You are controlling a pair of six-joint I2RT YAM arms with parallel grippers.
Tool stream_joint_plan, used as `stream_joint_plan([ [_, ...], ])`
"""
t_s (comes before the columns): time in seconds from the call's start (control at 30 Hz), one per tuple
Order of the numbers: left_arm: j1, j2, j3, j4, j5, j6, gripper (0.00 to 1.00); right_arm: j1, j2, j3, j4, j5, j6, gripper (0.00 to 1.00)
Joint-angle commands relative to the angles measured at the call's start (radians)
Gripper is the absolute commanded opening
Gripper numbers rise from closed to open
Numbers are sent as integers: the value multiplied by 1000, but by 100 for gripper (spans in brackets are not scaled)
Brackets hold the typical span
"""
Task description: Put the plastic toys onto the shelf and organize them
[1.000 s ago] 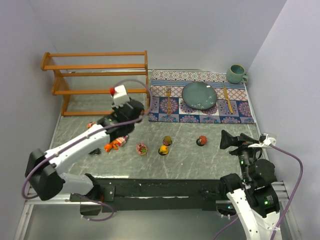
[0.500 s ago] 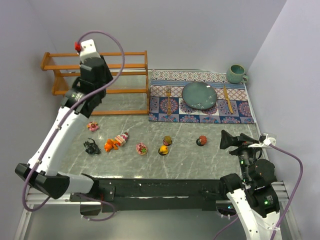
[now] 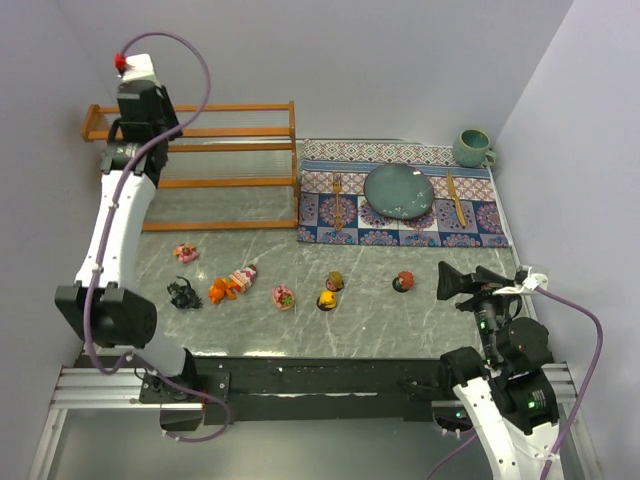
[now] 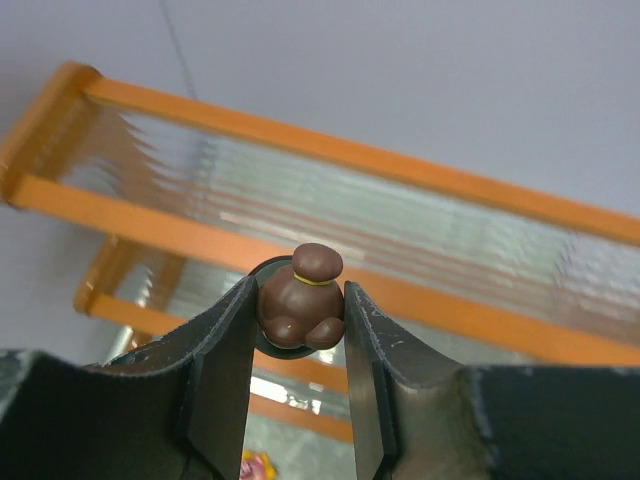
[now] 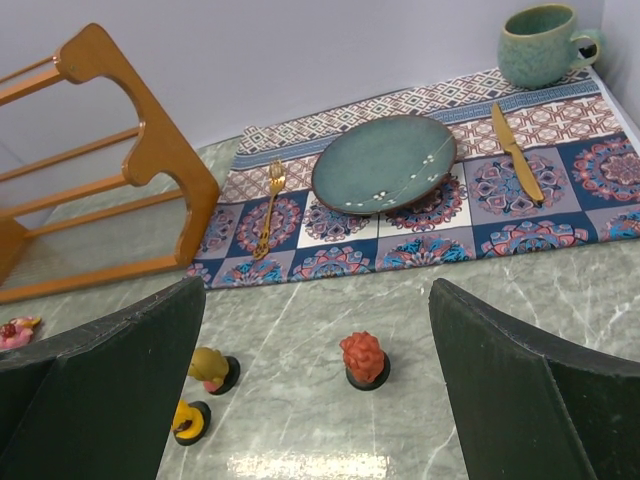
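My left gripper moves the doll beyond the top level's front bar next, then opens. The doll's dark base overlaps the bar, so it would now fall in front.
My left gripper (image 3: 128,135) is up at the left end of the orange-brown shelf (image 3: 230,107), shut on a brown-haired doll toy (image 4: 300,305) with a dark round base. In the left wrist view the shelf's slatted tiers (image 4: 420,170) lie just beyond the doll. Several toys remain on the table: a pink one (image 3: 185,252), a dark creature (image 3: 183,293), an orange creature (image 3: 222,289), a pink round one (image 3: 284,296), a yellow one (image 3: 327,300), an olive-headed one (image 3: 335,281) and a red-haired doll (image 3: 403,281). My right gripper (image 3: 455,282) stands open, with the red-haired doll (image 5: 363,358) ahead of it.
A patterned placemat (image 3: 480,220) at the back right carries a teal plate (image 3: 398,190), a gold fork (image 3: 337,200) and a gold knife (image 3: 455,198). A teal mug (image 3: 472,148) stands in the far right corner. Walls close in on the left, back and right.
My left arm has swung from over the table's middle up and back to the shelf's top left end, carrying the doll. The right arm has not moved.
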Motion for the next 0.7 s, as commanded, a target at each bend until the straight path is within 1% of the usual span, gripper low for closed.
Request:
stream_joint_plan([
  [0.0,97,50,122,77,148,28,19,4,-209,-5,28,-27,-20,100],
  [0.13,140,108,157,121,172,68,18,2,-195,-5,26,-32,-20,100],
  [0.27,190,151,192,142,285,53,18,2,-184,-5,26,-32,-20,100],
  [0.33,215,176,199,150,313,47,17,2,-183,-5,25,-33,-20,100],
  [0.53,229,259,288,98,313,65,16,4,-177,-5,20,-26,-17,100],
  [0.67,237,273,288,97,313,67,16,2,-167,-5,18,-30,-17,100],
])
